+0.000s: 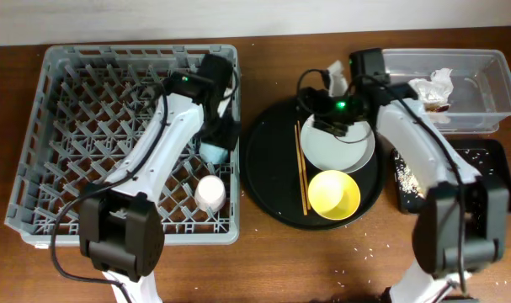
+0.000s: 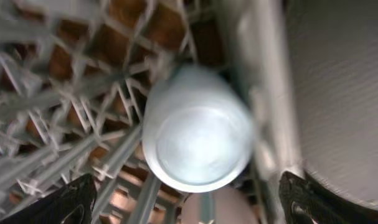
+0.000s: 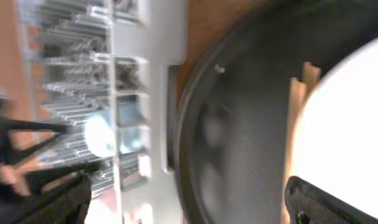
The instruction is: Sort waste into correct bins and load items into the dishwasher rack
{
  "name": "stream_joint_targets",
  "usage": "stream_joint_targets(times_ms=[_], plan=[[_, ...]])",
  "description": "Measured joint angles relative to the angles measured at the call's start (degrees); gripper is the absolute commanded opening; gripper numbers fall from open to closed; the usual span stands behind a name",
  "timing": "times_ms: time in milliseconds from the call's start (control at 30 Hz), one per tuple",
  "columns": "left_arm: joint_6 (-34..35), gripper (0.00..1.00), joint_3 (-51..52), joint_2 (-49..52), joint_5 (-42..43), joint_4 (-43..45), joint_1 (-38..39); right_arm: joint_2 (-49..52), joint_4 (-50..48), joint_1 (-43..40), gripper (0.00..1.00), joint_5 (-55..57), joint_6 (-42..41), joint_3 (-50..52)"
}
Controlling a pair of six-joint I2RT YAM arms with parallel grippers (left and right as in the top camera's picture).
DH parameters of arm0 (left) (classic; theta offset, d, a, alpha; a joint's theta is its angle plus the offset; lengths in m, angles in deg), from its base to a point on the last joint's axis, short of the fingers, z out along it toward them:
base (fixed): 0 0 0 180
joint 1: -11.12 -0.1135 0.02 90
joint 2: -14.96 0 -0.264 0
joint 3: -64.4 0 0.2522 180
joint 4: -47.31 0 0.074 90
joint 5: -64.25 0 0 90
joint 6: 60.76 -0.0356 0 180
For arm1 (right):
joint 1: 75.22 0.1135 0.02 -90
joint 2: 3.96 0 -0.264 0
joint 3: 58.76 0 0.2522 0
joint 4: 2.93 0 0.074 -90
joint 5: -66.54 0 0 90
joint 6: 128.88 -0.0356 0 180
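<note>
My left gripper picks up the plate by its rim on the side beside the chopsticks next, to stand it edgewise in the dishwasher rack.
The grey dishwasher rack fills the left side. A light-blue cup stands upside down in its right part, with a pink cup just in front. My left gripper is open and empty right above the blue cup. The plate, yellow bowl and chopsticks lie on the round black tray. My right gripper is open and empty over the plate's far left edge. The clear tub holds a crumpled napkin and brown scraps.
The shallow black tray with rice-like crumbs lies at the right, in front of the clear tub. A few crumbs lie on the wooden table near the front. The rack's right wall stands close to the round tray's rim.
</note>
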Motion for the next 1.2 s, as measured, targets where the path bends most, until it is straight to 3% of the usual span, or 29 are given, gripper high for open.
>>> stream_joint_targets(times_ms=[100,200,333,533,700,1000,1200], plan=[[0.0,0.93,-8.2,0.0,6.5,1.2,0.0,-10.0,7.4,-1.7,0.94,10.7,1.5,0.0],[0.0,0.92,-9.9,0.0,13.7,4.0,0.1,-20.5,14.8,-1.8,0.90,25.1,0.8,-0.3],[0.7,0.92,-9.9,0.1,18.8,10.1,1.8,-20.4,19.2,-1.8,0.90,33.7,-1.9,-0.3],[9.2,0.89,-10.3,10.6,20.3,27.5,11.6,-20.4,20.7,-1.8,0.91,35.9,-3.1,-0.2],[15.2,0.89,-10.3,19.7,11.8,28.0,19.3,-20.4,22.2,-1.8,0.91,36.3,-3.1,-0.2],[17.5,0.45,-10.3,21.8,6.0,29.5,20.6,-20.4,22.3,-1.8,0.91,36.5,-3.1,-0.2],[18.2,0.26,-10.3,23.4,5.7,30.6,20.6,-20.4,22.3,-1.8,0.91,36.5,-3.1,-0.2]])
